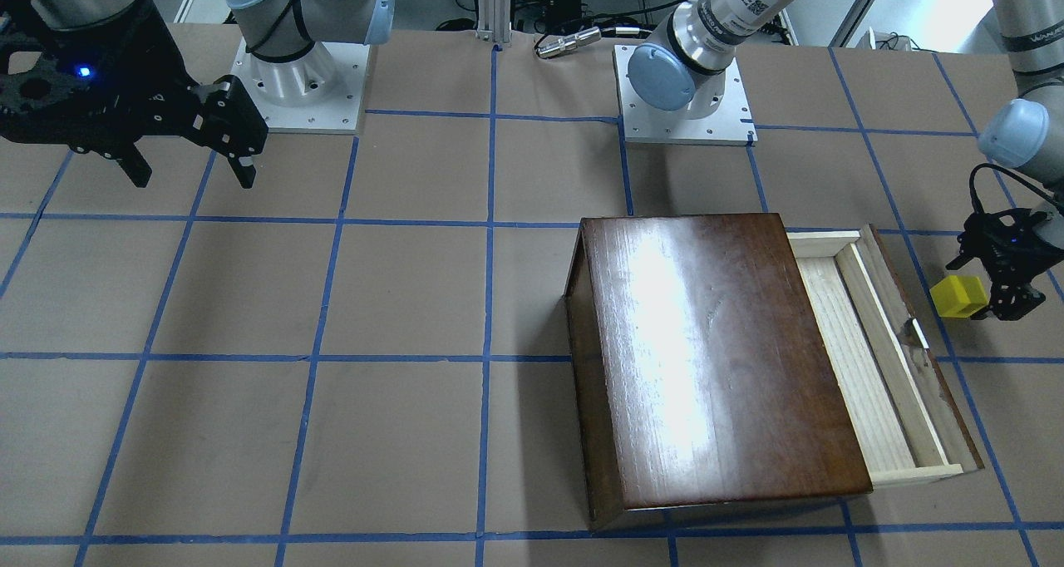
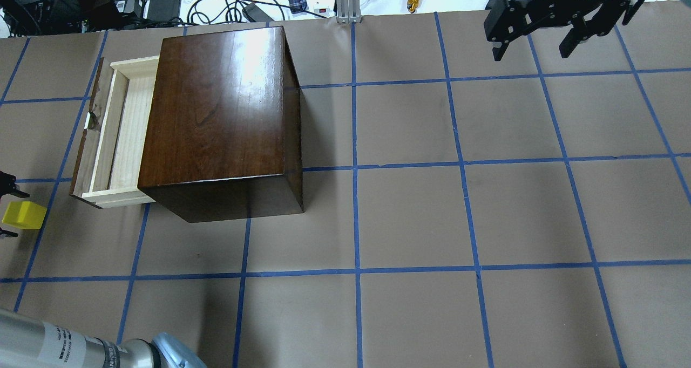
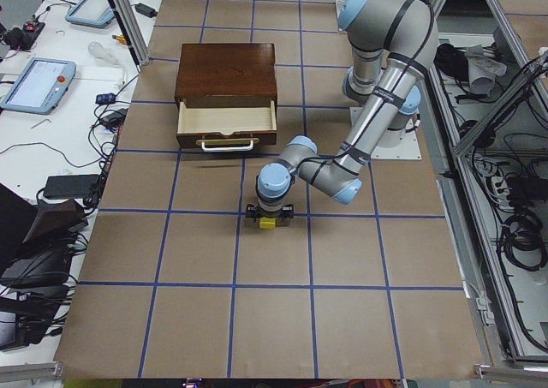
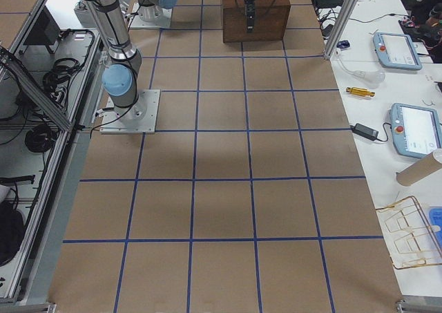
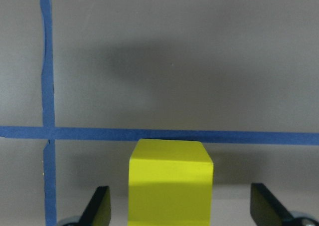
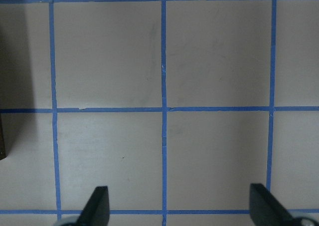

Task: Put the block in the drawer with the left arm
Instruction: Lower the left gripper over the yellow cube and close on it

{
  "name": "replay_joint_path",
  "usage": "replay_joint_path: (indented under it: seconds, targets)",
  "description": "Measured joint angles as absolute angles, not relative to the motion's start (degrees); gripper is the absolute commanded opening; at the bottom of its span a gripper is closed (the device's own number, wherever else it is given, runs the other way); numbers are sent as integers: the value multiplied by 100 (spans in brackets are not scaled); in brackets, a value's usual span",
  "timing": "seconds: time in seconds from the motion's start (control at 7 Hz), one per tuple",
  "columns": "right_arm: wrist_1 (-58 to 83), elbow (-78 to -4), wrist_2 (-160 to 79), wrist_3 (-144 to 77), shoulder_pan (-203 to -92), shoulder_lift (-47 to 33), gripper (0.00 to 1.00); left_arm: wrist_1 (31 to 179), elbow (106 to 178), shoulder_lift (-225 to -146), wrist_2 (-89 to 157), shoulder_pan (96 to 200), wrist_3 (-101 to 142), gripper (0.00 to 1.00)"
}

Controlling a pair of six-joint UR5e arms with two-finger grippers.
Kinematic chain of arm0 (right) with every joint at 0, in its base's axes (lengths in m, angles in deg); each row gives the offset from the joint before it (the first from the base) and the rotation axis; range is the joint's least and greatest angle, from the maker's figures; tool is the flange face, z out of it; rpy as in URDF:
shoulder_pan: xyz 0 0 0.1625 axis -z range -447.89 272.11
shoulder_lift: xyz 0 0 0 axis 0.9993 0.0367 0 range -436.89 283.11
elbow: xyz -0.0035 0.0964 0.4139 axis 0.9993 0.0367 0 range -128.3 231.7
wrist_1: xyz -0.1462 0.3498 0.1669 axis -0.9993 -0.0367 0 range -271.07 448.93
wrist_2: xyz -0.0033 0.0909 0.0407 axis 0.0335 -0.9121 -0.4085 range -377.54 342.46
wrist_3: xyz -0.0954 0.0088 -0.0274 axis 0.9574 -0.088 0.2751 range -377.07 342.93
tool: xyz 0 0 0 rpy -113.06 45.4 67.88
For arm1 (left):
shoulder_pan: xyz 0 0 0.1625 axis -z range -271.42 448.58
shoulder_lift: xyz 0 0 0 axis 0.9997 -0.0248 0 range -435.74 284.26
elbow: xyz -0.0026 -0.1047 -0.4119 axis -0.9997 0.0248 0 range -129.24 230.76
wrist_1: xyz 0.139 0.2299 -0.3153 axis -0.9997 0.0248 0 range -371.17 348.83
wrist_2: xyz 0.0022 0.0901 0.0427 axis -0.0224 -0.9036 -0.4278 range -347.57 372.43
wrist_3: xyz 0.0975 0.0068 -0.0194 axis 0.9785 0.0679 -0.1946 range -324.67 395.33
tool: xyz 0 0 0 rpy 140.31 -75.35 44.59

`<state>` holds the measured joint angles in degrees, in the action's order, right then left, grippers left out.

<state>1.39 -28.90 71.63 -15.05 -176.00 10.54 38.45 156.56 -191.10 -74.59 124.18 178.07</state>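
Note:
My left gripper picks up the yellow block (image 1: 958, 297) by its two opposite sides next, to put it in the open drawer (image 1: 869, 376).
The yellow block (image 1: 958, 297) sits on the brown table, beside the drawer's dark front panel. My left gripper (image 1: 987, 291) is low over it and open. In the left wrist view the block (image 5: 171, 183) stands between the two fingers (image 5: 99, 206) with a gap on each side. It also shows in the overhead view (image 2: 24, 215) at the left edge. The drawer (image 1: 869, 376) is pulled out of the dark-brown box (image 1: 706, 359) and its pale tray is empty. My right gripper (image 1: 193, 176) is open and empty, high over the far side of the table.
The box (image 2: 221, 109) stands tall between the two arms, with the drawer (image 2: 121, 136) opening towards the left arm's side. Blue tape lines grid the table. Both arm bases (image 1: 686, 85) stand at the robot's edge. Tablets and cables lie beyond the table's edge.

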Motion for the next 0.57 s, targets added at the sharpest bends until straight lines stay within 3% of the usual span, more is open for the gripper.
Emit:
replay_joint_path:
  seconds: [0.29,0.57]
  targets:
    - [139,-2890,7166,-1505,-17601,1053,100,3824,15658,-19165,-7456,12418,17791,100]
    - [139,-2890,7163,-1505,-17603,1050,100,3813,15669,-19196,-7441,12419,17766,84]
